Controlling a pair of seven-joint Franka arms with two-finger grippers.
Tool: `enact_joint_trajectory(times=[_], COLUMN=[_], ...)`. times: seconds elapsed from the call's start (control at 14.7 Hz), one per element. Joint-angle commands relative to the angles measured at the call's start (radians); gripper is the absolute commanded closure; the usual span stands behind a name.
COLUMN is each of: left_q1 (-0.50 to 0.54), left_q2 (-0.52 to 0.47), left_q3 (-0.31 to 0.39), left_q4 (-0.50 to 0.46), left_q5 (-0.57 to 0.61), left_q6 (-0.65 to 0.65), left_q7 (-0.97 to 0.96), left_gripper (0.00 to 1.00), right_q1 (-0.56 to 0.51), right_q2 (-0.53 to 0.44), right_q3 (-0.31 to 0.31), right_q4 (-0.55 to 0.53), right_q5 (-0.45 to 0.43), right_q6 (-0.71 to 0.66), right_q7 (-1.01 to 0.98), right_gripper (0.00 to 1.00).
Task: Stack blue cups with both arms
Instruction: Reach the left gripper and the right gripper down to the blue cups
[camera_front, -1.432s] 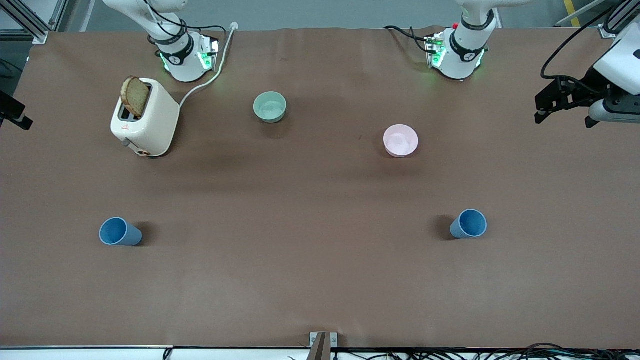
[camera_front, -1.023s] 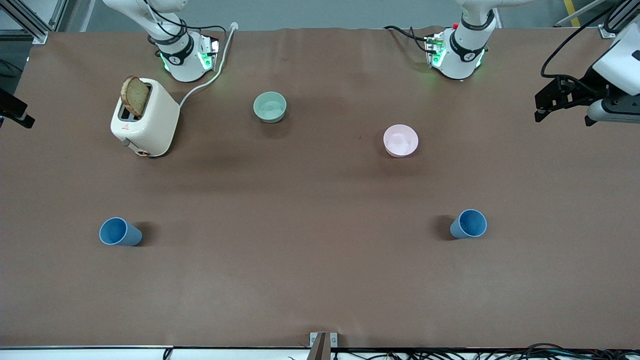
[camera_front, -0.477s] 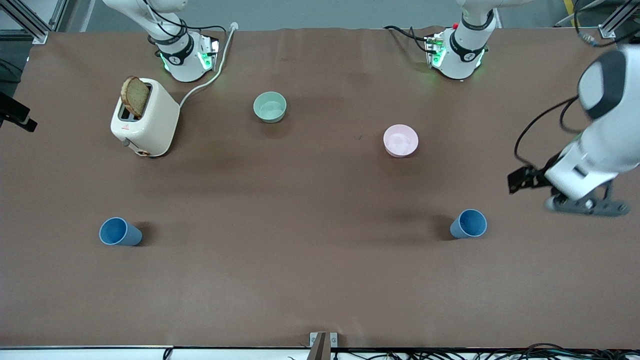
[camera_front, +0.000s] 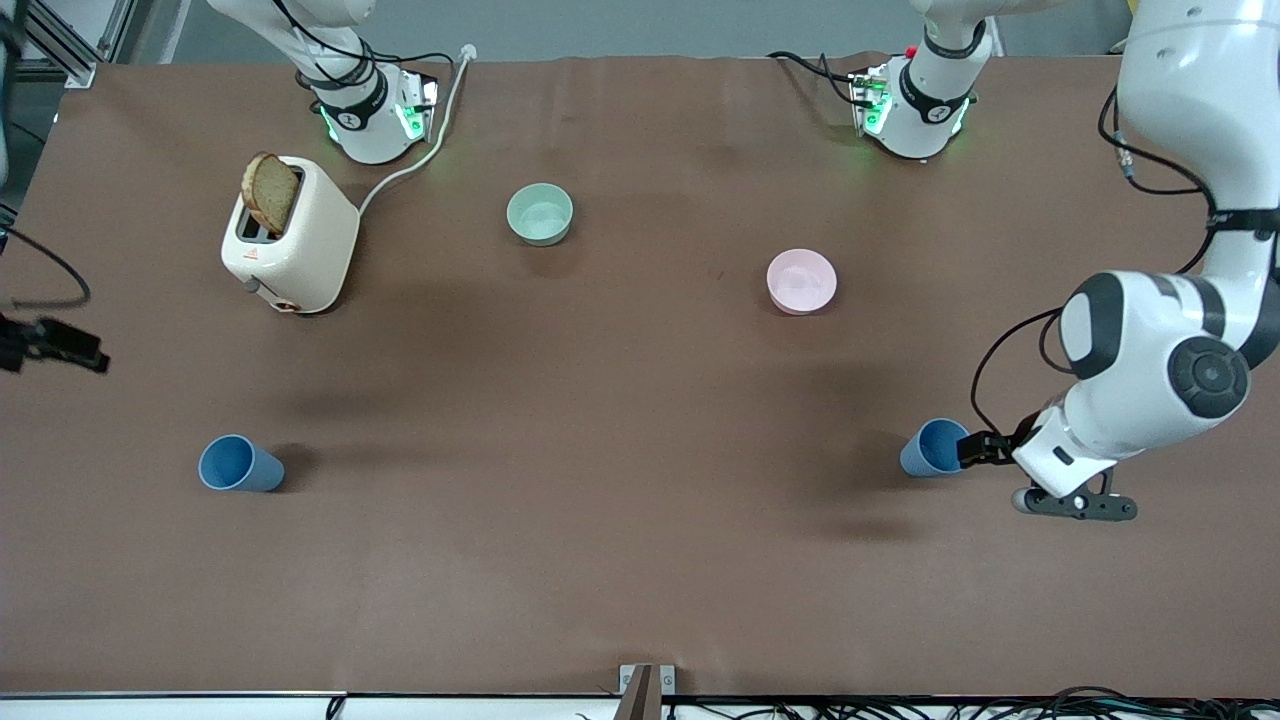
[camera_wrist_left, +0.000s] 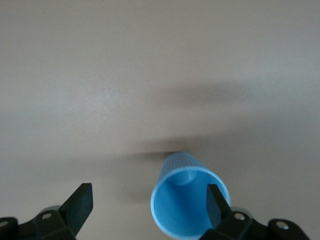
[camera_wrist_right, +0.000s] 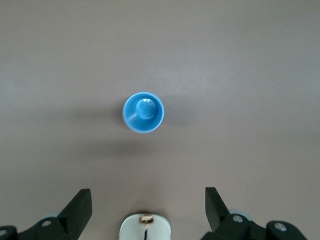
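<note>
The blue cup toward the right arm's end should be stacked with the other blue cup, so my right gripper next needs to grip it by its rim.
Two blue cups stand upright on the brown table. One cup (camera_front: 238, 464) is toward the right arm's end; it also shows in the right wrist view (camera_wrist_right: 143, 112), seen from above. The other cup (camera_front: 935, 447) is toward the left arm's end. My left gripper (camera_front: 968, 447) is low beside this cup, on the side toward the table's end. In the left wrist view the left gripper (camera_wrist_left: 148, 202) is open, and the cup (camera_wrist_left: 187, 205) sits close against one finger (camera_wrist_left: 216, 202). My right gripper (camera_front: 70, 345) hangs high at the table's right-arm end; in its wrist view it (camera_wrist_right: 148, 206) is open and empty.
A cream toaster (camera_front: 292, 235) with a bread slice stands near the right arm's base; it also shows in the right wrist view (camera_wrist_right: 145, 229). A pale green bowl (camera_front: 540, 213) and a pink bowl (camera_front: 801, 281) sit mid-table, farther from the front camera than the cups.
The left arm swung in from the table's end and came down beside its cup. The right gripper moved along the table's edge toward the front camera. Cups and bowls have not moved.
</note>
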Motion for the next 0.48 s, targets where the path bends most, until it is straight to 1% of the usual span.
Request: enact_joint_trajectory(times=[0.0, 0.14, 0.2, 0.34, 0.41], left_q1=[0.011, 0.008, 0.008, 0.008, 0.008], left_q2=[0.031, 0.031, 0.028, 0.033, 0.035], left_q3=[-0.007, -0.010, -0.013, -0.013, -0.015], left_q4=[-0.012, -0.040, -0.052, -0.068, -0.072], left_q5=[0.018, 0.015, 0.015, 0.015, 0.015], left_q6=[0.024, 0.025, 0.024, 0.024, 0.024], left_q7=[0.000, 0.001, 0.001, 0.010, 0.010], left_gripper=[0.07, 0.18, 0.21, 0.28, 0.34], right_q1=[-0.026, -0.035, -0.034, -0.031, -0.032], right_q2=[0.094, 0.131, 0.154, 0.210, 0.238], right_q3=[0.007, 0.008, 0.008, 0.010, 0.010], right_q4=[-0.027, -0.111, -0.142, -0.172, -0.172], right_q5=[-0.004, -0.004, -0.004, -0.004, -0.004], right_q6=[0.096, 0.258, 0.336, 0.444, 0.470], right_q7=[-0.027, -0.027, -0.027, -0.026, -0.026], right_gripper=[0.00, 0.00, 0.00, 0.00, 0.00])
